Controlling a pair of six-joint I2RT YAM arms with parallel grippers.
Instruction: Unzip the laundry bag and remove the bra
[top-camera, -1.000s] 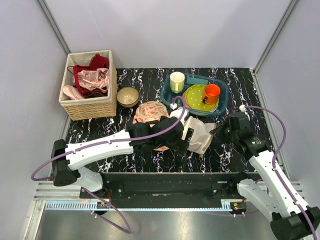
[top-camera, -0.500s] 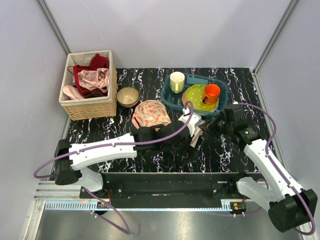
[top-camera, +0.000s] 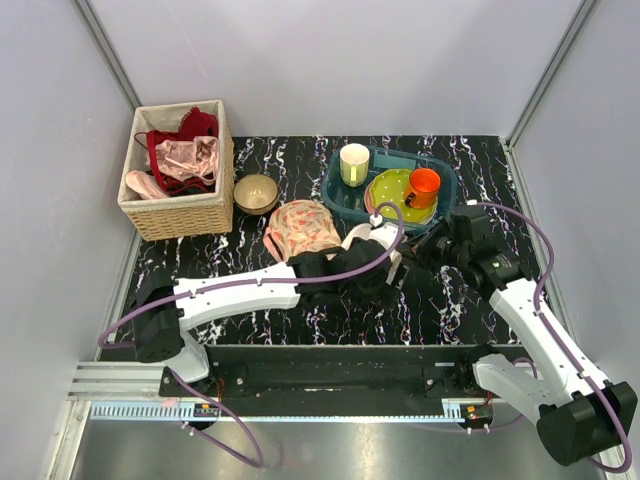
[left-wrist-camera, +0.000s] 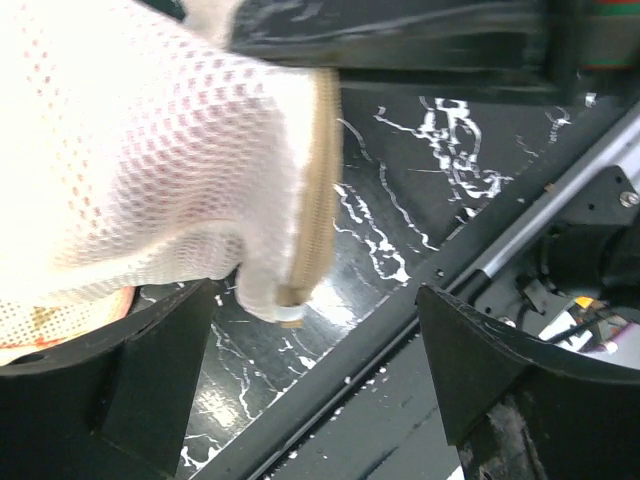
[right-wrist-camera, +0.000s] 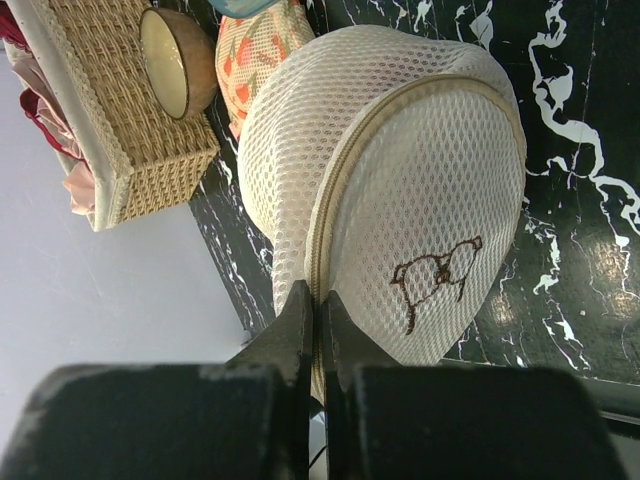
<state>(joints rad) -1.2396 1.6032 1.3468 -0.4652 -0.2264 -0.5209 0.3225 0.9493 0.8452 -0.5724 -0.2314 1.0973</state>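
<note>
My left gripper would leave the zip's end (left-wrist-camera: 291, 301) behind if I lifted it now, because its fingers are wide apart and marble shows between them.
The laundry bag (right-wrist-camera: 420, 200) is a white mesh pouch with a brown bear stitched on it and a tan zip round its rim. It is held up off the black marble table, between my two grippers (top-camera: 392, 258). My right gripper (right-wrist-camera: 318, 300) is shut on the zip seam at the bag's rim and shows in the top view (top-camera: 432, 250). My left gripper (left-wrist-camera: 320, 370) is open, its fingers wide apart below the bag (left-wrist-camera: 130, 150), where the zip's end (left-wrist-camera: 290, 310) hangs. Bras show outside the bag, in the wicker basket.
A wicker basket (top-camera: 180, 185) of garments stands back left, with a small bowl (top-camera: 257, 193) beside it. A peach floral cloth (top-camera: 300, 228) lies left of the bag. A teal tray (top-camera: 445, 210) at the back holds a yellow cup (top-camera: 354, 163), green plate (top-camera: 392, 195) and orange mug (top-camera: 423, 185).
The bag is still held up at the right gripper. My left arm has reached further right under it. The right gripper moved back and left.
</note>
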